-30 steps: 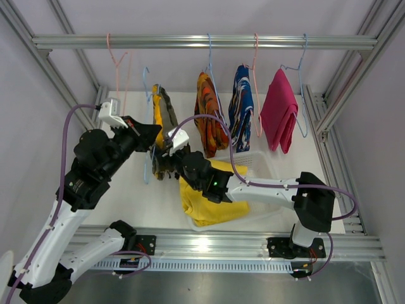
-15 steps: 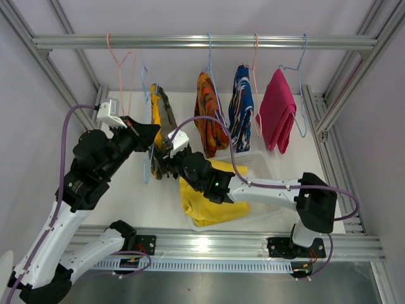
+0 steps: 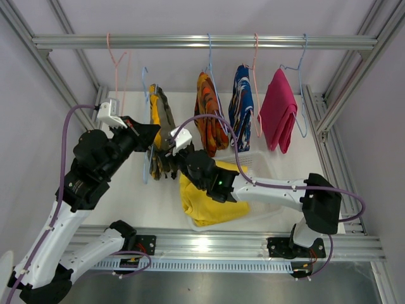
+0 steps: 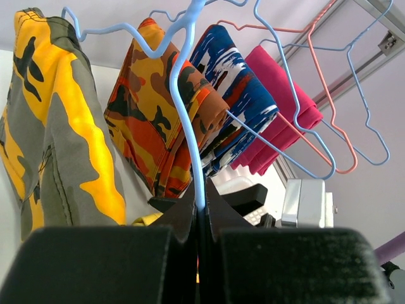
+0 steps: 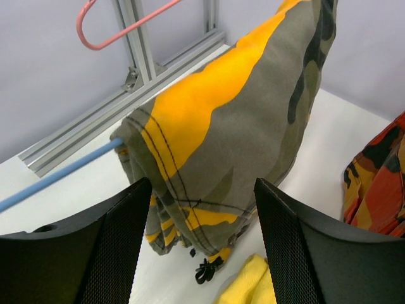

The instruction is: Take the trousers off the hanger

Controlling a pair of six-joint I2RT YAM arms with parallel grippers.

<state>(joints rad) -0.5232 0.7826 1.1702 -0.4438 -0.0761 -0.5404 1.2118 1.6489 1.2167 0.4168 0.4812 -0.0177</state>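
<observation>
My right gripper will next pinch the camouflage trousers by their stitched edge near the fold to pull them off the hanger. That leaves the bar free.
The yellow-grey camouflage trousers hang folded over a light blue hanger that is off the rail. My left gripper is shut on that hanger's wire, with the trousers to its right. My right gripper is open, and its fingers stand on either side of the trousers' lower end without pinching it. The hanger's bar pokes out of the fold. In the top view the right gripper sits at the right of the cloth's lower end.
Orange-black, blue-white-red and magenta trousers hang on hangers from the top rail. Plain yellow trousers lie in a white basket. An empty pink hanger hangs at the left.
My right arm has shifted slightly to the right, staying at the lower end of the camouflage trousers. The left arm and the hanger have barely moved.
</observation>
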